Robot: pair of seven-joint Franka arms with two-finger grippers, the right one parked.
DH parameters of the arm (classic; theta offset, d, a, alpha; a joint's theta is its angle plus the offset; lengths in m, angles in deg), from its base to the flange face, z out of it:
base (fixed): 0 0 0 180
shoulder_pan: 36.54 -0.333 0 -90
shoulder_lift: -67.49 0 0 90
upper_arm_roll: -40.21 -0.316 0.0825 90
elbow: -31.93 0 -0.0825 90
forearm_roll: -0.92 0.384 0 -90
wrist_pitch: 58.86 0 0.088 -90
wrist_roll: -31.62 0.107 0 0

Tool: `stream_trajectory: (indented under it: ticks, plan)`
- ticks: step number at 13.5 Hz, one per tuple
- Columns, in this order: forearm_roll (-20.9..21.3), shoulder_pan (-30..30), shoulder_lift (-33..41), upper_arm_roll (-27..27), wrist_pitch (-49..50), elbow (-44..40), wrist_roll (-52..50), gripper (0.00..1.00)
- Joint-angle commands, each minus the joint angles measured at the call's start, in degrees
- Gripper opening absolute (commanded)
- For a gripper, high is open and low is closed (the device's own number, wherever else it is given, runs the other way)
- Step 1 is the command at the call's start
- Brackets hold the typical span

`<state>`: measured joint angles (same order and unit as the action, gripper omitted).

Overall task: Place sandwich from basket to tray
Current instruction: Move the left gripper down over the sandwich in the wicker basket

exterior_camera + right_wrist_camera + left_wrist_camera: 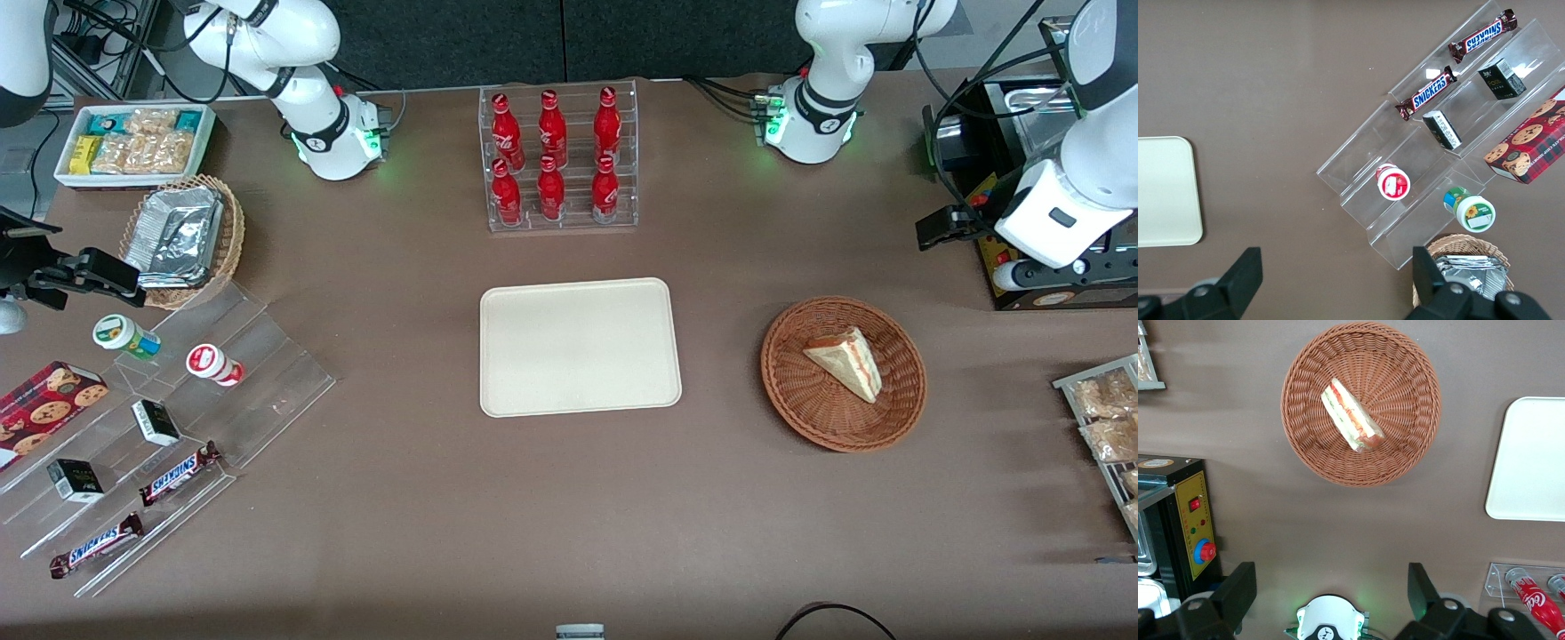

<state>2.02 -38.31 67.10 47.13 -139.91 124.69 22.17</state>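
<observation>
My gripper grabs the sandwich by its end next, to place the sandwich (pixel 848 361) from the basket onto the tray (pixel 580 346).
The sandwich (pixel 848 361) (pixel 1351 417), a pale bread wedge with pink-red filling, lies in the round reddish-brown wicker basket (pixel 800 391) (pixel 1405 447). The cream-beige tray (pixel 580 346) (pixel 1531 460) lies flat in the middle of the table, beside the basket, with nothing on it. My gripper (pixel 935 233) (pixel 1330 590) hangs above the table toward the working arm's end, farther from the front camera than the basket and apart from it. Its fingers (pixel 1238 592) stand wide open with nothing between them.
A clear rack of red cola bottles (pixel 557 160) stands farther back than the tray. A black toaster oven (pixel 1186 520) sits under my arm. A wire rack of snack packets (pixel 1107 427) lies at the working arm's end. Acrylic steps with snacks (pixel 151 418), a foil-packet basket (pixel 182 236) and a white bin (pixel 133 142) lie at the parked arm's end.
</observation>
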Motion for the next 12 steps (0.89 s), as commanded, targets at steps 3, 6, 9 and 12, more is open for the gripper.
stream_trajectory:
  ticks: [3,6,9,12]
  plan:
    - [-0.49,0.28,-0.05,-0.15,-1.54,2.23,0.83,1.00]
    - [-0.49,0.28,0.04,-0.15,-12.86,11.89,-1.70,1.00]
    - [-0.31,0.37,-0.40,-0.15,-24.81,19.80,-8.54,1.00]
    - [-0.22,0.45,-1.45,-0.24,-35.55,26.58,-17.59,1.00]
